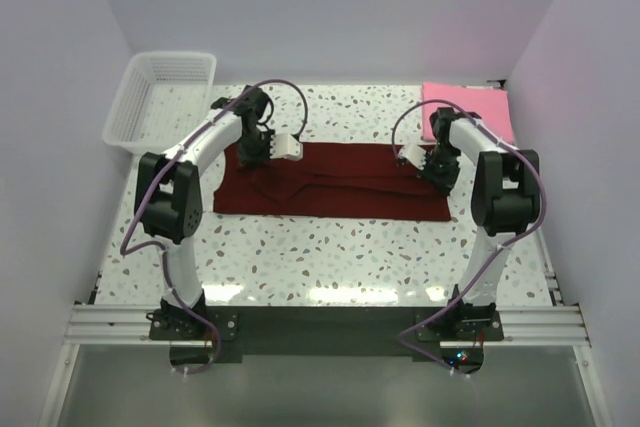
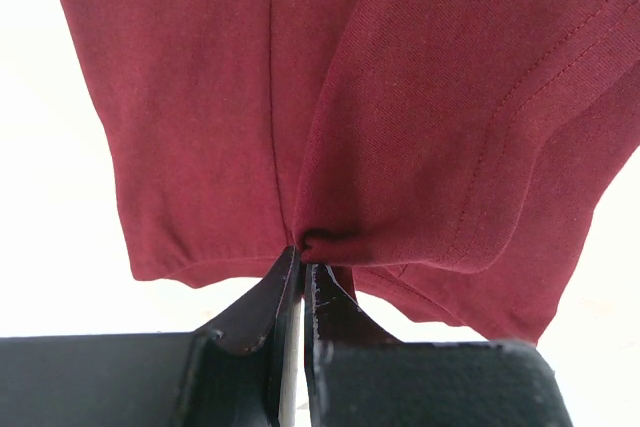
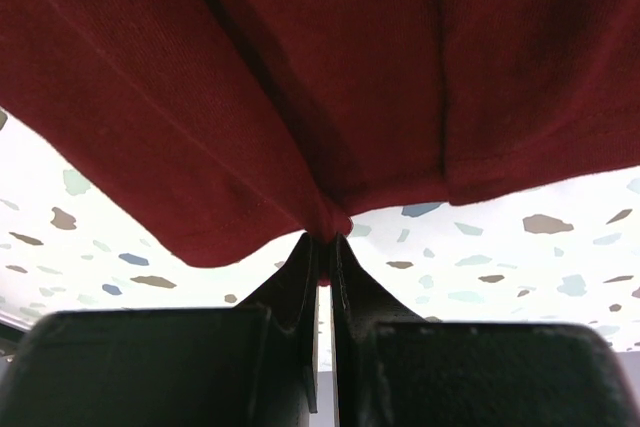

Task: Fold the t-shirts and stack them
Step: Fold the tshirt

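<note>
My right gripper should release the t-shirt's pinched edge, which is just above the table, in line with the spread t-shirt.
A dark red t-shirt (image 1: 330, 187) lies spread across the middle of the speckled table, folded into a long band. My left gripper (image 1: 252, 155) is shut on its far left edge; in the left wrist view the jaws (image 2: 302, 255) pinch a bunched fold of the red cloth (image 2: 400, 107). My right gripper (image 1: 438, 173) is shut on the shirt's far right edge; in the right wrist view the jaws (image 3: 326, 232) pinch the cloth (image 3: 300, 67), which hangs a little above the table. A folded pink t-shirt (image 1: 470, 107) lies at the back right.
A white plastic basket (image 1: 160, 99) stands at the back left corner. The speckled table (image 1: 330, 257) reaches forward to the metal rail (image 1: 320, 322) at the arm bases. Walls close in on the left, back and right.
</note>
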Motion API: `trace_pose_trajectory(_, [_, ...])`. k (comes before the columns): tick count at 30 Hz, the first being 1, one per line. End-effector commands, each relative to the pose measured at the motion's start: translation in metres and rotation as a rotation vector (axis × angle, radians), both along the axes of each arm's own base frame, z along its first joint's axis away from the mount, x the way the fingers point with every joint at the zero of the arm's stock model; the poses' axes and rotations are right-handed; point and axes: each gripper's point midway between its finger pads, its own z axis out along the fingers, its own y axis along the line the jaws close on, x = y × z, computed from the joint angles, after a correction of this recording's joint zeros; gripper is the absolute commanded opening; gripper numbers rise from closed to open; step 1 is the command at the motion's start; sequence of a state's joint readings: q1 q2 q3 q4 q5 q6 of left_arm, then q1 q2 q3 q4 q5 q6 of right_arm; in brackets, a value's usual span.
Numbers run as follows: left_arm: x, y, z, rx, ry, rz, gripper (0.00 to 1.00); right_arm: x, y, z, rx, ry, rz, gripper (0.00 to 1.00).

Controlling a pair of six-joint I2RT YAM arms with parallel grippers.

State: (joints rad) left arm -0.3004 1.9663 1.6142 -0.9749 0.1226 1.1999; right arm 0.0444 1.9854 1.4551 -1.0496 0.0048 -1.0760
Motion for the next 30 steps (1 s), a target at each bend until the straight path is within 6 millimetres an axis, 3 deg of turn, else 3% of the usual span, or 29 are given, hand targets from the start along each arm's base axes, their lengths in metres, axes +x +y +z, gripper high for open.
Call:
trace_pose_trajectory(1, [0.016,0.004,0.010,0.000,-0.049,-0.003,0.00,0.011,-0.001,0.006,0.007,-0.026,-0.004,0.00])
trace_pose_trajectory(12, [0.020,0.004,0.006,0.000,-0.053,0.008,0.00,0.013,-0.006,0.003,-0.020,-0.025,-0.014,0.01])
trace_pose_trajectory(15, [0.022,0.002,0.003,-0.007,-0.054,0.016,0.00,0.012,-0.007,0.004,-0.030,-0.020,-0.020,0.21])
trace_pose_trajectory(17, [0.025,0.000,0.003,-0.015,-0.062,0.024,0.01,0.012,-0.009,0.006,-0.036,-0.020,-0.032,0.29])
trace_pose_trajectory(19, [0.029,-0.001,0.001,-0.031,-0.067,0.060,0.10,0.013,-0.009,0.010,-0.035,-0.027,-0.060,0.46])
trace_pose_trajectory(22, [0.040,0.001,0.004,-0.102,-0.076,0.157,0.20,0.017,-0.011,0.024,-0.018,-0.043,-0.120,0.57])
trace_pose_trajectory(24, [0.048,0.009,0.011,-0.168,-0.075,0.264,0.26,0.018,-0.012,0.035,0.002,-0.049,-0.161,0.58])
trace_pose_trajectory(25, [0.051,0.008,0.015,-0.217,-0.076,0.298,0.35,0.014,-0.007,0.040,0.021,-0.037,-0.188,0.59])
trace_pose_trajectory(26, [0.053,0.020,0.027,-0.277,-0.081,0.402,0.37,0.012,-0.012,0.044,0.053,-0.039,-0.235,0.59])
trace_pose_trajectory(28, [0.051,0.020,0.040,-0.405,-0.072,0.477,0.43,0.006,-0.007,0.050,0.078,-0.032,-0.276,0.59])
trace_pose_trajectory(29, [0.046,0.023,0.058,-0.457,-0.093,0.513,0.45,0.002,-0.003,0.055,0.097,-0.037,-0.289,0.57])
trace_pose_trajectory(30, [0.032,0.029,0.050,-0.491,-0.044,0.596,0.45,-0.002,0.004,0.055,0.131,-0.024,-0.307,0.56])
